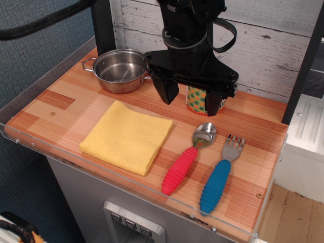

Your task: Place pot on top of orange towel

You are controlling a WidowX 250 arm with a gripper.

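I should set the pot on the yellow towel point(127, 136), so next I need to grab the pot with my gripper by its rim point(145, 75) beside a wire loop handle.
The pot point(119, 70) is a small shiny steel pot with wire loop handles, standing empty at the back left of the wooden table. The orange towel point(127, 136) is a folded yellow-orange cloth lying flat in front of it, near the front edge. My gripper point(191, 98) hangs above the table to the right of the pot, its two black fingers spread apart and empty. The left finger is close to the pot's right handle but apart from it. The right finger stands in front of a dotted tin can.
A green-and-orange dotted tin can point(197, 100) stands behind the gripper. A spoon with a red handle point(188, 157) and a fork with a blue handle point(220, 174) lie at the right front. A clear raised rim point(126, 179) edges the table.
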